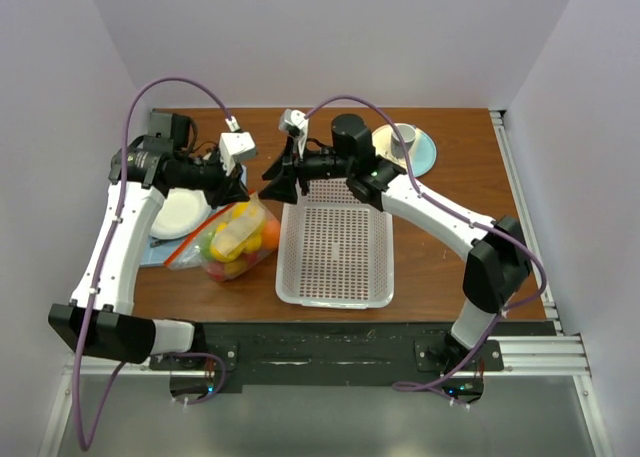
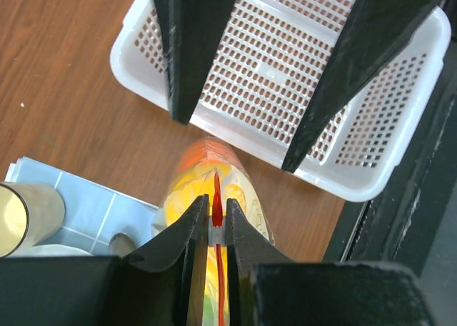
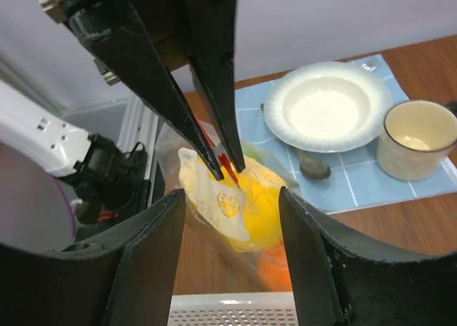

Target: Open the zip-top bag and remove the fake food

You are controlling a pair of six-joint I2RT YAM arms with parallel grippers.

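Note:
The right gripper grabs the zip-top bag's orange-red zip at the zip's basket-side end next, so my left gripper is free to slide it open.
The zip-top bag lies left of the white basket, holding the fake food in yellow, orange, red and green. My left gripper is shut on the bag's orange-red zip strip at its small white slider, lifting the top edge. In the right wrist view the left fingertips pinch that strip above the bag, with yellow and orange food showing through. My right gripper is open and empty, its jaws spread wide just in front of the bag's top; it also shows in the top view.
The white perforated basket stands just right of the bag. A white bowl, a cream cup and a spoon sit on a blue cloth to the left. A grey cup on a pale plate stands at the back.

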